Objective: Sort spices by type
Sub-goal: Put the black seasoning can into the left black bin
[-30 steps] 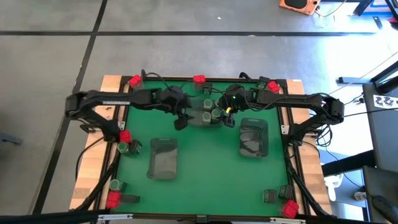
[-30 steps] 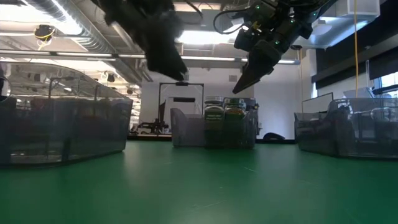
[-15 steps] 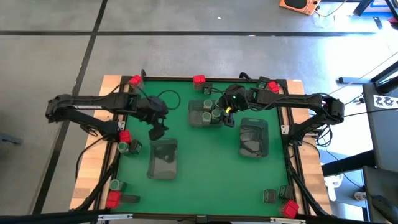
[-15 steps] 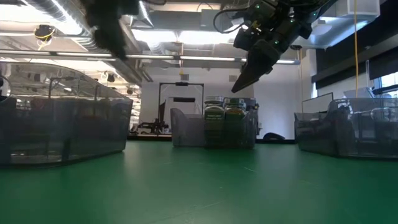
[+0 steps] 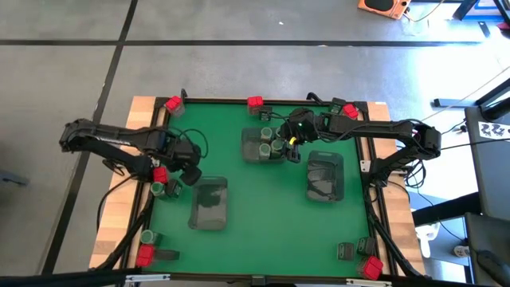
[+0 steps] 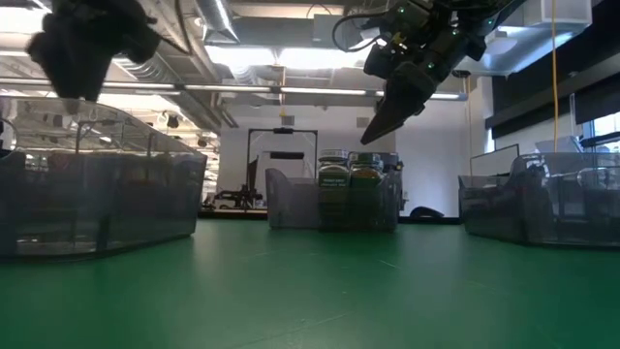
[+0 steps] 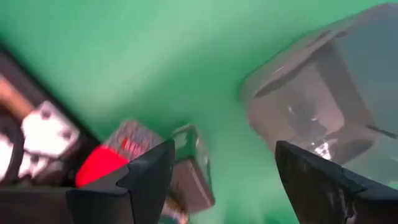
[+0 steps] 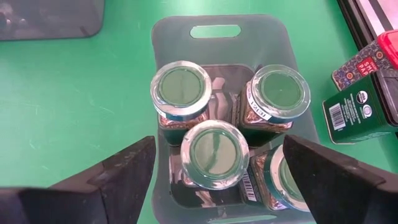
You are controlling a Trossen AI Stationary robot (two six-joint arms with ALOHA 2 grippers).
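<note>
I will next take hold of the dark tin by its black cap [image 5: 173,189] with my left gripper, so that I can sort it into the grey tray [image 5: 209,205].
My left gripper [image 5: 190,163] is open and hovers above the table's left side, next to a red box [image 5: 159,174], a grey-green jar [image 5: 158,189] and a dark tin [image 5: 173,186] that stand on the green mat. The left wrist view shows the red box [image 7: 99,165] and the tin [image 7: 189,177] beyond the open left gripper [image 7: 224,186]. My right gripper [image 5: 292,148] hangs open above the far-centre tray [image 5: 249,137]. That tray [image 8: 214,30] holds several upright jars [image 8: 180,87], seen past the right gripper [image 8: 217,186] and in the low view [image 6: 334,184].
A grey tray [image 5: 209,203] stands left of centre and another tray [image 5: 325,177] to the right. Red boxes [image 5: 255,101], a jar [image 5: 147,237] and tins [image 5: 345,251] stand along the mat's far edge and near corners. Bare green mat [image 5: 267,223] lies in the middle.
My left arm has swung away from the far-centre tray, toward the table's left edge and nearer, ending beside the red box, jar and tin at the left side. My right gripper has stayed above the tray of jars.
</note>
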